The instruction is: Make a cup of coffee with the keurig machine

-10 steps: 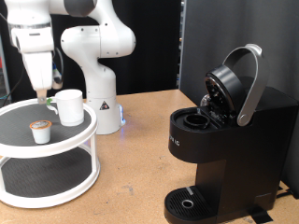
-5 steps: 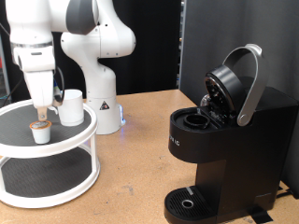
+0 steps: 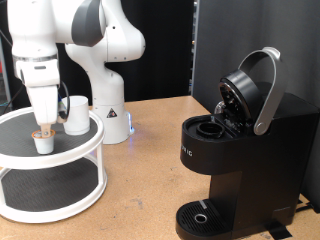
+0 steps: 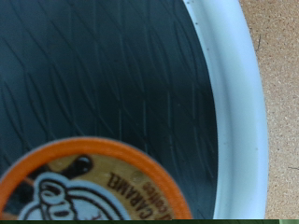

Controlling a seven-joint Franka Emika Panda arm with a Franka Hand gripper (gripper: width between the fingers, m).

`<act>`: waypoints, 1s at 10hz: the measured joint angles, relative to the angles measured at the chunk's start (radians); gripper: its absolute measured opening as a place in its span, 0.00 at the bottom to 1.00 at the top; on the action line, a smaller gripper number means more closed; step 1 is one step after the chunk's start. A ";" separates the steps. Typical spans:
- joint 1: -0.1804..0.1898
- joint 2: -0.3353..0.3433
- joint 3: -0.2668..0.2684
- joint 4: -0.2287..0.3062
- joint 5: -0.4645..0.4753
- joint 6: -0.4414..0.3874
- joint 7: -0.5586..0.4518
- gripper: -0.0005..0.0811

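My gripper should go lower first and then close on the pod. My fingers are above the pod's orange-rimmed lid [image 3: 43, 134] [image 4: 82, 187], with the lid's printed side showing, so they would miss if I closed now.
The gripper [image 3: 42, 127] hangs low over the top shelf of a round white two-tier stand [image 3: 78, 147], right above a small coffee pod [image 3: 43, 142]. The wrist view shows the pod's orange-rimmed printed lid [image 4: 82, 187] close up on the shelf's black mat; no fingers appear there. The cup [image 3: 77, 114], a white mug, stands on the same shelf just beside the gripper towards the exterior view's right. The keurig machine [image 3: 245, 165], black, sits at the exterior view's right with its silver-handled lid [image 3: 258, 85] raised and the pod chamber [image 3: 210, 128] open.
The arm's white base [image 3: 110, 112] stands behind the stand on the wooden table [image 3: 150, 180]. The shelf's raised white rim [image 4: 238, 103] curves past the pod. A dark panel rises behind the machine. The round drip tray [image 3: 205, 215] sits at its foot.
The gripper has moved down, from beside the cup's rim to just over the pod. Cup, pod and machine have not moved.
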 joint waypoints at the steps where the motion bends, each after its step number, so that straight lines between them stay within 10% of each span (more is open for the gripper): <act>1: 0.000 0.005 -0.001 -0.006 0.000 0.017 0.000 0.99; 10: -0.005 0.067 -0.002 -0.047 -0.006 0.118 0.000 0.96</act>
